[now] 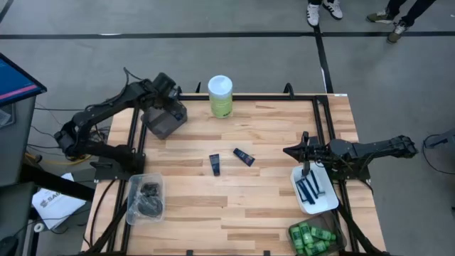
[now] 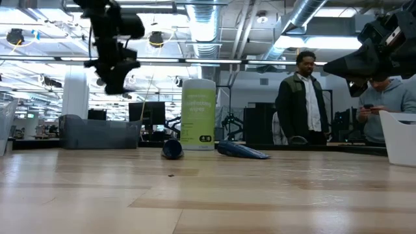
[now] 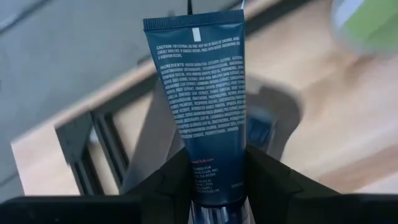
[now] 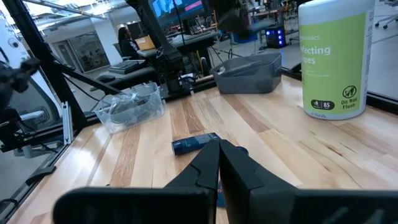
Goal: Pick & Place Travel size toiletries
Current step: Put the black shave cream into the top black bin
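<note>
The navy tube (image 3: 205, 99) hangs high above the grey bin (image 3: 273, 109) in the left wrist view, so my left gripper should lower it before letting go.
My left gripper (image 1: 161, 99) hangs above the grey bin (image 1: 167, 122) at the table's far left, shut on a dark navy tube (image 3: 202, 93) with white print. Two more navy tubes (image 1: 214, 164) (image 1: 243, 156) lie flat on the wood mid-table. My right gripper (image 1: 290, 151) is shut, holds nothing and points level over the table's right side, beside the white tray of blue razors (image 1: 311, 189). In the low view my left gripper (image 2: 114, 68) is high above the tabletop. My left gripper pinches the navy tube between its two fingers (image 3: 169, 182) near one end (image 3: 210, 186), the cap end as far as it shows. The flat crimped end (image 3: 193, 22) sticks out beyond the fingertips. The tube runs along the fingers, lifted clear, slanting down toward the bin.
A tall green canister with a white lid (image 1: 220, 96) stands at the far edge. A clear tray with black discs (image 1: 146, 198) sits near left. A bin of green bottles (image 1: 313, 238) is at the near right corner. People stand beyond the table (image 2: 305, 97).
</note>
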Robot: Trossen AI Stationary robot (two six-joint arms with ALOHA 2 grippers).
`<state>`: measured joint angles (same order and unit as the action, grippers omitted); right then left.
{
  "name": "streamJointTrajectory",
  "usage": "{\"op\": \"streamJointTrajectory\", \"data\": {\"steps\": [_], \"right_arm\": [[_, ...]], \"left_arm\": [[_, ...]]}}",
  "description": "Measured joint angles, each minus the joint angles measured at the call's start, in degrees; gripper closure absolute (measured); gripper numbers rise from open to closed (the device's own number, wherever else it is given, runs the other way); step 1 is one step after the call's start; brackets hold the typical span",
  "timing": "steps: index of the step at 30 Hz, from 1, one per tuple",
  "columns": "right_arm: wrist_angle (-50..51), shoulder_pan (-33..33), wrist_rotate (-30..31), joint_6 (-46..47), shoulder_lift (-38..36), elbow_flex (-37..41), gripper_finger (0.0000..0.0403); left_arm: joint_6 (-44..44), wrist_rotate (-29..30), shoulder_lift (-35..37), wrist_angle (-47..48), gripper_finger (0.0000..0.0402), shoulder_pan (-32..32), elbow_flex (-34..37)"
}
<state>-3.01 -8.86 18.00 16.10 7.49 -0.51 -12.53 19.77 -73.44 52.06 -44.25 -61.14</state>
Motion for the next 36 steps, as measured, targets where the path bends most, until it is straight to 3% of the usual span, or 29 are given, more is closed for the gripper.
{"op": "streamJointTrajectory", "data": {"steps": [7, 11, 18, 22, 27, 36], "right_arm": [[0.0, 0.0, 0.0, 0.0, 0.0, 0.0, 0.0397], [0.0, 0.0, 0.0, 0.0, 0.0, 0.0, 0.0397], [0.0, 0.0, 0.0, 0.0, 0.0, 0.0, 0.0397], [0.0, 0.0, 0.0, 0.0, 0.0, 0.0, 0.0397], [0.0, 0.0, 0.0, 0.0, 0.0, 0.0, 0.0397], [0.0, 0.0, 0.0, 0.0, 0.0, 0.0, 0.0397]], "left_arm": [[-0.2, -4.1, 0.0, -2.1, 0.0279, -3.4, 10.7], [-0.3, -4.8, 0.0, -3.3, 0.0255, -3.7, 14.0], [0.1, -5.2, 0.0, -4.4, 0.0154, -3.7, 15.1], [-4.6, -13.3, 1.9, -4.8, 0.0094, -2.7, 14.2], [-7.0, -20.9, 7.3, -11.4, 0.0077, 6.6, 13.9], [-1.7, -23.3, 7.8, -22.8, 0.0103, 31.9, 13.9]]}}
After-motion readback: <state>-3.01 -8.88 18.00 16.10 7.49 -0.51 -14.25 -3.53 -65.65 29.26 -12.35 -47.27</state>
